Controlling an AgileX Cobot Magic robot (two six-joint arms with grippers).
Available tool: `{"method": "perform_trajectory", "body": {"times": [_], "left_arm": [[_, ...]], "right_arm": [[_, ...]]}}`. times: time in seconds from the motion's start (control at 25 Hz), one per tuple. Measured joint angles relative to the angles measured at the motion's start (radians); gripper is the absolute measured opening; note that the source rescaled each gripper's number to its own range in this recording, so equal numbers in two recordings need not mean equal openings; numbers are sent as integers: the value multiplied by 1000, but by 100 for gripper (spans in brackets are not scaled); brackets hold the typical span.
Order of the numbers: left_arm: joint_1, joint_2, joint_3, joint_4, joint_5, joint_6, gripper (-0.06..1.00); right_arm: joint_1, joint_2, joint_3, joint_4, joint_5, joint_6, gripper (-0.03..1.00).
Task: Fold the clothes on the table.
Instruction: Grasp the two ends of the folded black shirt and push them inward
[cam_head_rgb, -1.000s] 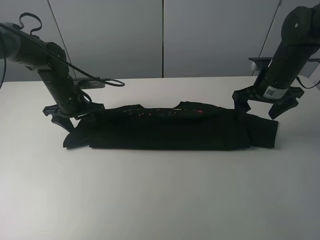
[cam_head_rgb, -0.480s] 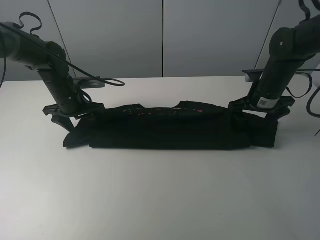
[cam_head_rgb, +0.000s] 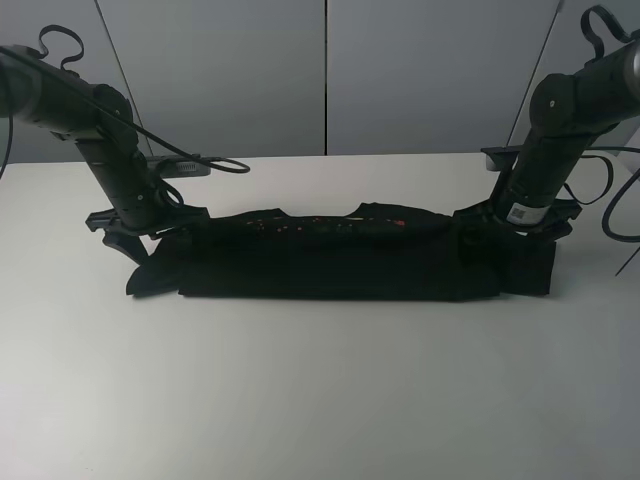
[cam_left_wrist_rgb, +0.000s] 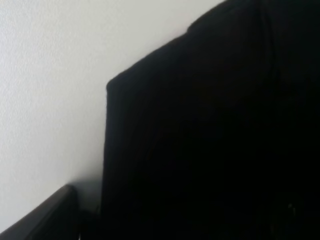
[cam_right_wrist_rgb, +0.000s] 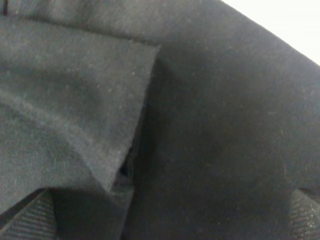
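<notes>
Next, my right gripper grabs the black garment by its short sleeve end (cam_head_rgb: 522, 266) to fold the long band (cam_head_rgb: 335, 262) over on itself.
A black garment (cam_head_rgb: 340, 262) lies folded into a long band across the white table (cam_head_rgb: 320, 400), with small red marks along its far edge. My left gripper (cam_head_rgb: 143, 222) is down at the band's left end, jaws spread; the left wrist view shows one fingertip (cam_left_wrist_rgb: 42, 217) on the table beside the dark cloth (cam_left_wrist_rgb: 210, 140). My right gripper (cam_head_rgb: 512, 222) is down on the band's right end, jaws spread. The right wrist view shows a folded layer's corner (cam_right_wrist_rgb: 75, 100) lying on more cloth, with both finger pads (cam_right_wrist_rgb: 25, 220) resting wide apart on it.
A black cable (cam_head_rgb: 200, 162) runs across the front of the left arm. Grey wall panels (cam_head_rgb: 325, 70) stand behind the table's far edge. A short sleeve end (cam_head_rgb: 530, 268) sticks out at the right.
My right gripper has come down from above the table onto the garment's right end and shifted slightly left. The left arm has not moved.
</notes>
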Motion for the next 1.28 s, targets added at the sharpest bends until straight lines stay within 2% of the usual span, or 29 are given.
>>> {"method": "perform_trajectory", "body": {"times": [0.32, 0.96, 1.08, 1.28], "left_arm": [[0, 0, 0, 0, 0, 2, 99], [0, 0, 0, 0, 0, 11, 99], [0, 1, 0, 0, 0, 16, 99], [0, 1, 0, 0, 0, 18, 99]], "right_arm": [[-1, 39, -7, 3, 8, 11, 100], [14, 50, -12, 79, 3, -29, 99], [35, 70, -20, 79, 3, -36, 91], [59, 81, -26, 97, 3, -39, 63]]}}
